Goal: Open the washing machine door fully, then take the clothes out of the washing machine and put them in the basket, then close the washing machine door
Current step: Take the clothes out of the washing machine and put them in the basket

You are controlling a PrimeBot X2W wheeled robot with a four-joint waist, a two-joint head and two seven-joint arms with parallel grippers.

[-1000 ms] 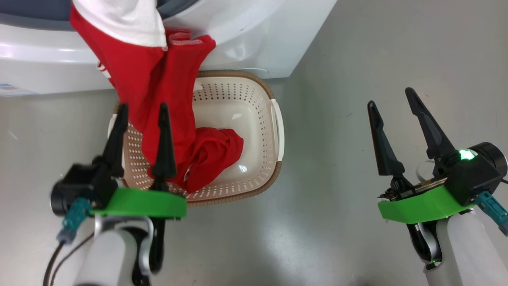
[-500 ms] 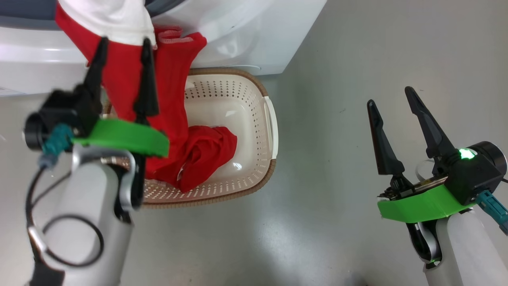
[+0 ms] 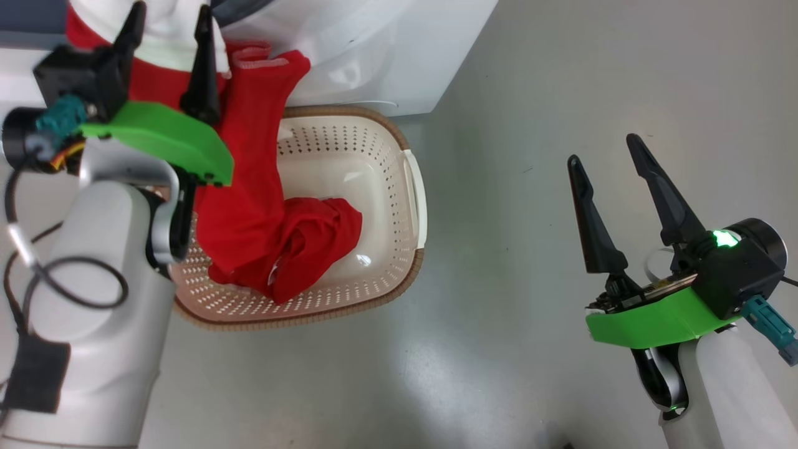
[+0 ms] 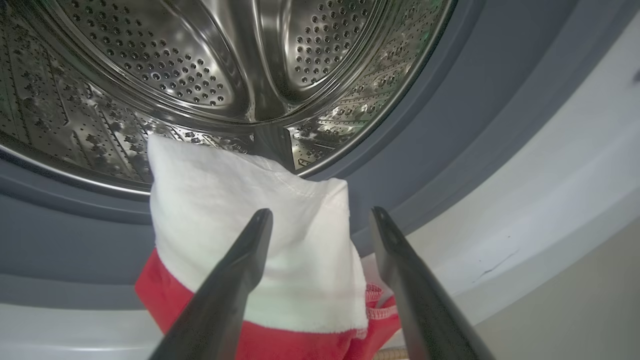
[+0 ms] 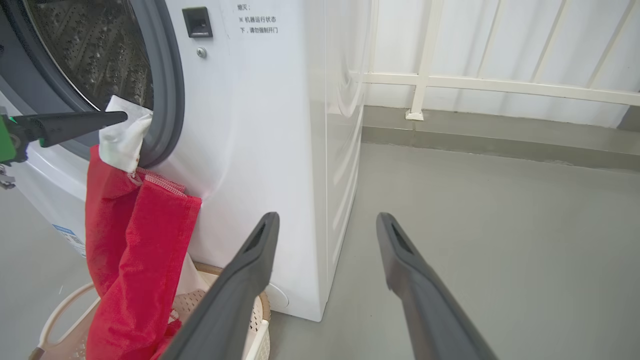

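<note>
The red length (image 3: pixel 250 149) hangs slack into the basket. My left gripper should next grab the garment by the raised fold of its white panel (image 3: pixel 176 38).
The red clothes (image 3: pixel 255 156) hang from the washing machine (image 3: pixel 349 56) mouth down its front, their lower end bunched in the cream basket (image 3: pixel 349 113). My left gripper (image 3: pixel 169 12) is open at the drum mouth. In the left wrist view the left gripper (image 4: pixel 321 212) straddles the white panel (image 4: pixel 225 200) draped over the grey gasket (image 4: pixel 450 125), below the steel drum (image 4: pixel 200 60); I cannot tell if it touches. My right gripper (image 3: pixel 603 149) stands open and empty over the floor. The washing machine door is out of view.
The basket (image 5: pixel 260 320) stands on the grey floor against the washer's white front (image 5: pixel 260 125), the red cloth (image 5: pixel 135 235) trailing into it. A white railing (image 5: pixel 450 80) runs along the wall right of the machine. My right gripper (image 5: pixel 326 216) faces the washer's corner.
My left gripper, open throughout, has moved from over the basket to the white panel at the drum mouth. The head camera has shifted a little. The right arm has held still.
</note>
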